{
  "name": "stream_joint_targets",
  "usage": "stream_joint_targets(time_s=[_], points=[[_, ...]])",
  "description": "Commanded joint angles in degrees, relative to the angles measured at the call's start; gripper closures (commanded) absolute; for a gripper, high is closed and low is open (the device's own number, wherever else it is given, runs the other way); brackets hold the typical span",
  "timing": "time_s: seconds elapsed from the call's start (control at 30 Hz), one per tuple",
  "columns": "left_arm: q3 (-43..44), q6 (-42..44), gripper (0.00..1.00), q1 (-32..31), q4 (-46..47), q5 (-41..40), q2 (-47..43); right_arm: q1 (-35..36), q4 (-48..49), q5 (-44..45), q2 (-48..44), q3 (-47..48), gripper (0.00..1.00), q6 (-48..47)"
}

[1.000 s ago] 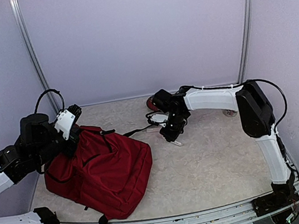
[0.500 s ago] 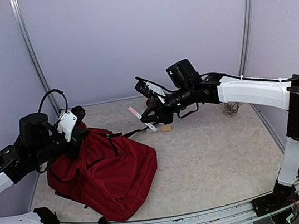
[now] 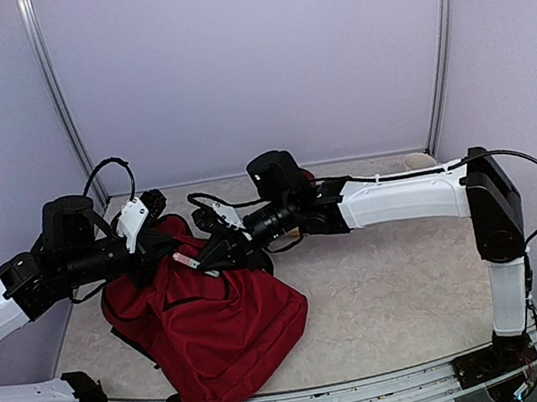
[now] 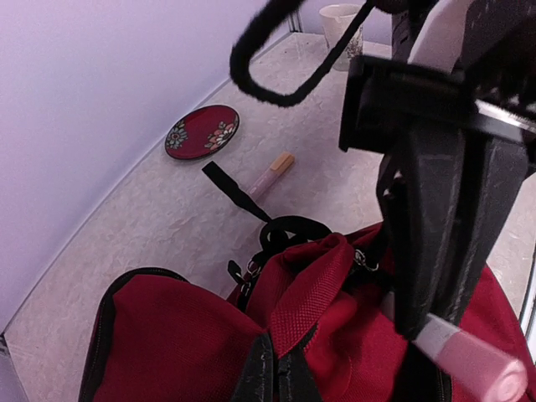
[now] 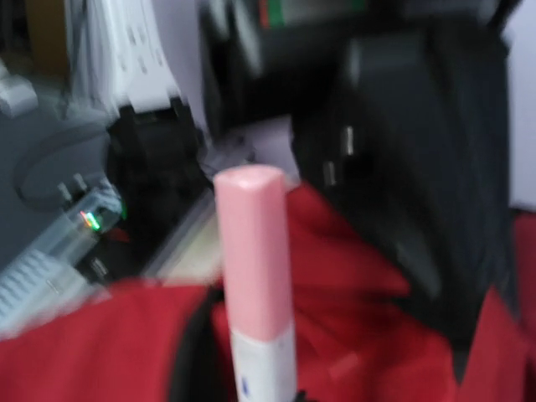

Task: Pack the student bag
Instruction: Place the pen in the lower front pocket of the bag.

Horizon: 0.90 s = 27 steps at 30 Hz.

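Observation:
My right gripper should lower the tube about 9 cm and move it about 5 cm outward first, then let go. The pink cap [image 3: 186, 262] points out above the bag's top, so opening now would land it on the red fabric outside.
The student bag [image 3: 221, 324], dark red with black straps, lies at the front left of the table. My left gripper [image 3: 159, 246] is shut on a fold of red fabric at the bag's top edge [image 4: 322, 289], holding it up. My right gripper [image 3: 214, 255] reaches in from the right and is shut on a white tube with a pink cap [image 3: 186, 262]. The tube [image 4: 469, 358] hangs just above the top of the bag [image 5: 377, 335], right beside my left gripper [image 4: 280, 375]. In the right wrist view the tube [image 5: 254, 268] points pink end out, and the picture is blurred.
A red flowered plate [image 4: 201, 131] lies by the back wall. A second pinkish tube with a tan cap [image 4: 270, 173] lies on the table beside a black bag strap [image 4: 239, 193]. A pale cup [image 3: 419, 160] stands at the back right.
My right arm lifted the tube off the table and swung left, ending over the bag's top. The bag and my left gripper shifted a little to the right.

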Motion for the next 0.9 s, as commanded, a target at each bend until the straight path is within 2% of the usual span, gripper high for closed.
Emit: stream_joint_targets(time_s=[0.0,0.27,0.47,0.53,0.6,0.63,0.73,0.87], points=[[2.95,-0.97,1.0,0.57,5.24,3.55,-1.21,0.93,-7.75,10.57,3.1,4.07,1.0,-13.35],[2.83,-0.55,1.0,0.85,4.81,4.23,-1.63,2.47,-23.25,35.72,6.6,6.92,0.99,-24.97],[2.86,-0.31,1.0,0.86,4.97,4.35,-1.02,4.28,-36.7,42.62,9.35,13.6,0.94,-26.55],[2.92,-0.37,1.0,0.93,5.0,4.31,-0.94,4.84,-40.92,44.36,10.72,16.64,0.85,-25.8],[2.97,-0.4,1.0,0.95,4.92,4.21,-1.05,5.25,-42.1,46.27,11.1,18.46,0.64,-24.42],[2.86,-0.41,1.0,0.9,4.91,4.08,-1.13,5.27,-41.91,45.96,10.73,18.83,0.56,-23.7],[2.73,-0.75,1.0,0.99,5.07,2.78,-1.08,5.28,-39.05,41.73,8.09,18.36,0.45,-21.59],[2.91,-2.28,1.0,1.65,5.05,-2.93,0.52,5.26,-33.23,34.15,3.13,17.02,0.32,-17.62]])
